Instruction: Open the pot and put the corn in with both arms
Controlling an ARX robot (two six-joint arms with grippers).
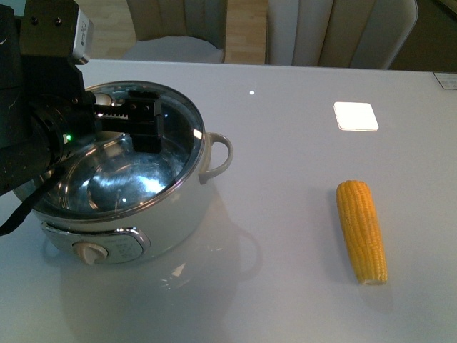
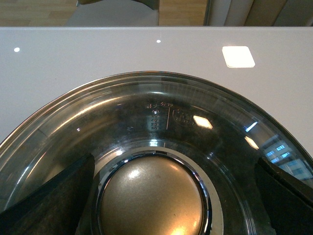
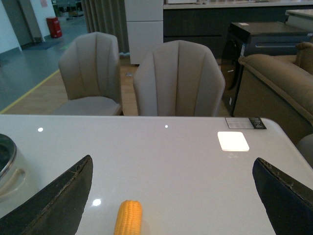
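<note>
My left gripper grabs the glass lid by its bronze knob [image 2: 151, 196] next, to open the pot for the corn.
The white pot [image 1: 178, 214] stands at the table's left, its cream dial [image 1: 89, 252] facing me. Its glass lid [image 1: 178, 118] sits on it. My left gripper [image 1: 136, 118] hovers over the lid, open. In the left wrist view the left gripper [image 2: 171, 205] has its black fingers [image 2: 49, 200] either side of the lid's bronze knob [image 2: 151, 196], apart from it. The corn [image 1: 362, 230] lies on the table at the right. My right gripper [image 3: 171, 205] is open and empty above the table, with the corn's end [image 3: 128, 218] between its fingers [image 3: 286, 196] and nearer the left finger. The pot's handle [image 3: 12, 178] shows at the edge.
A bright square light reflection [image 1: 355, 116] lies on the white table beyond the corn. A small label [image 1: 446, 80] sits at the far right corner. Beige chairs [image 3: 178, 78] stand along the far edge, a sofa [image 3: 279, 83] beyond to the right.
</note>
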